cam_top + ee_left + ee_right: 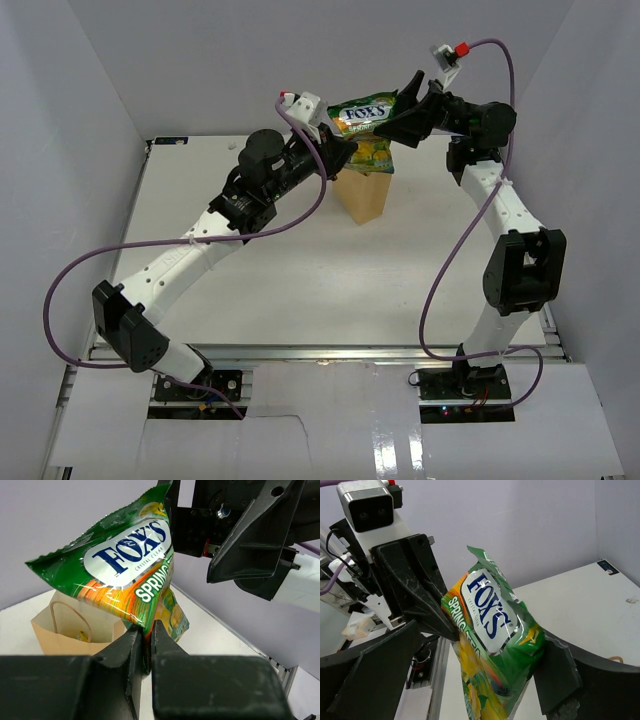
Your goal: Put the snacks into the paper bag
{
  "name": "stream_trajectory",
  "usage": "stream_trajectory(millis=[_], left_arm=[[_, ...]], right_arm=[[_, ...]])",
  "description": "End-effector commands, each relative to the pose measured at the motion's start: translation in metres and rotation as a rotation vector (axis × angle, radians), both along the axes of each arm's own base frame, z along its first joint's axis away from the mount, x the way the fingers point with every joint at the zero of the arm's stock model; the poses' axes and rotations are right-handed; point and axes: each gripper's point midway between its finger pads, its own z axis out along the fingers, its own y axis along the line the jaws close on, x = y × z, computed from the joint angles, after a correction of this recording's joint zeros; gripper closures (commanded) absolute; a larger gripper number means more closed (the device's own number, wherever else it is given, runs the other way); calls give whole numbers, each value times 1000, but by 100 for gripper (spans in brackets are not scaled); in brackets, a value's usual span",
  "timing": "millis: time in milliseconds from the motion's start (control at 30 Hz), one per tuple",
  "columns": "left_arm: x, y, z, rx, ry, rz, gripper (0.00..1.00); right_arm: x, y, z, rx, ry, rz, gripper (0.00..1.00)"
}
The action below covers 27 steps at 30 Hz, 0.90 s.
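Observation:
I should close my right gripper on the packet now: its near edge lies between and back past my fingers in the right wrist view.
A green-and-white FOX'S snack packet [365, 118] hangs in the air above the tan paper bag [362, 195], which stands upright at the back middle of the table. My left gripper [338, 152] is shut on the packet's edge [145, 605], its fingers [131, 645] pinching it just above the bag's open mouth [60, 630]. A yellow packet [82, 636] shows inside the bag. My right gripper [405, 105] is open, its fingers [560, 675] spread on either side of the packet [492, 625], with one finger against the packet's far side.
The white table [300, 280] lies inside grey enclosure walls [90, 120]. The left gripper's body [412, 595] and its camera [367, 505] are close in front of my right gripper. The table's right edge rail [260, 650] runs well to the right of the bag.

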Motion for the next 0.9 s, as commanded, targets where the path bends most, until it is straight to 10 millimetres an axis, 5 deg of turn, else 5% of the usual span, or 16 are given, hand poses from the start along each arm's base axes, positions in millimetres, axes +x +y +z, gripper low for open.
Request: stream_trajectory(millis=[0, 100, 200, 433, 500, 567, 633, 733, 867], left_arm=[[-16, 10, 44, -97, -80, -26, 100], [-17, 10, 43, -102, -75, -30, 100], [-18, 10, 42, -106, -67, -35, 100], [-20, 12, 38, -117, -48, -37, 100], [-19, 14, 37, -120, -45, -25, 100], [-16, 22, 36, -131, -34, 15, 85], [-12, 29, 32, -138, -23, 52, 53], [-10, 46, 37, -163, -21, 118, 33], [-5, 75, 29, -178, 2, 233, 26]], right_arm=[[-25, -2, 32, 3, -99, 13, 8], [-21, 1, 27, 0, -84, 10, 14], [-22, 6, 25, -1, -82, 20, 31], [-23, 9, 23, -3, -81, 24, 86], [-26, 9, 26, -3, -97, 19, 92], [-26, 7, 26, -3, -103, 11, 92], [-26, 3, 28, -1, -132, -11, 92], [-16, -7, 36, -1, -177, -77, 92], [12, -28, 54, -3, -245, -227, 92]])
